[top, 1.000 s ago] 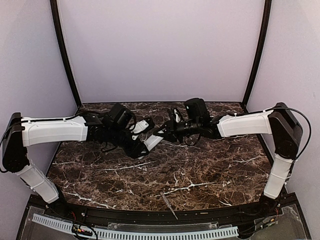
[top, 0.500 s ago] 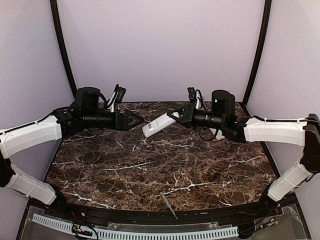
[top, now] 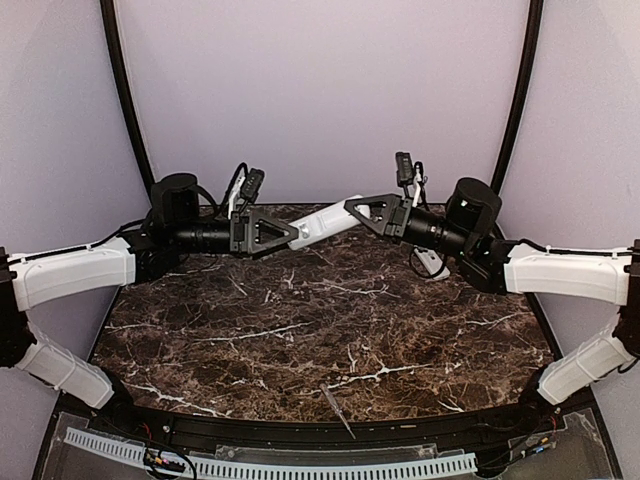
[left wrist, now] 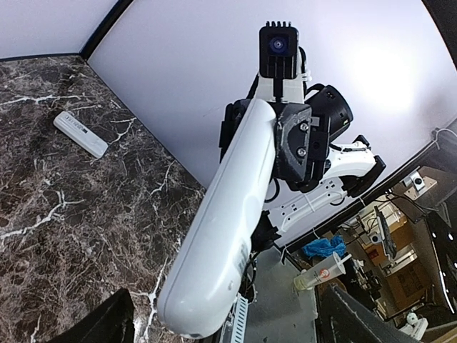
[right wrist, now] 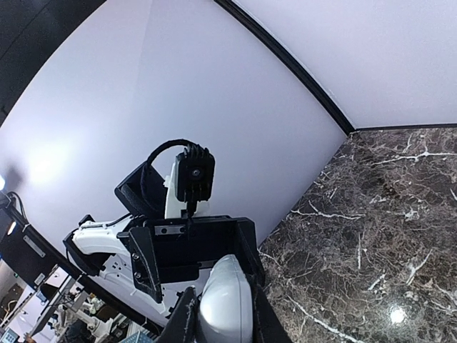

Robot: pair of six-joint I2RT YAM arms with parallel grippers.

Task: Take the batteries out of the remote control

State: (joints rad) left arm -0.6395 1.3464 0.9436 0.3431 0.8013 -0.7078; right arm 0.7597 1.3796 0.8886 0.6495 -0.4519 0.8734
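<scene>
The left gripper grabs the white remote by its loose end (top: 305, 236) (left wrist: 198, 300) next, leaving the remote's battery end free to open.
The white remote (top: 322, 222) hangs in the air at the back of the table, with my right gripper (top: 352, 208) shut on its right end. In the right wrist view both fingers press the remote's (right wrist: 227, 304) rounded sides. My left gripper (top: 290, 234) is open, and the remote's other end (left wrist: 228, 236) reaches in between its wide-spread fingers (left wrist: 100, 325) without touching them. The remote's smooth white back faces the left wrist camera. No orange batteries show in any view.
A small flat white piece (top: 430, 264) lies on the marble under my right arm; it also appears in the left wrist view (left wrist: 80, 133). A thin grey metal rod (top: 337, 410) lies near the front edge. Lilac walls close in the back and sides.
The right gripper has lifted the remote higher and further back. The left gripper has moved right, and its open fingers now surround the remote's free end.
</scene>
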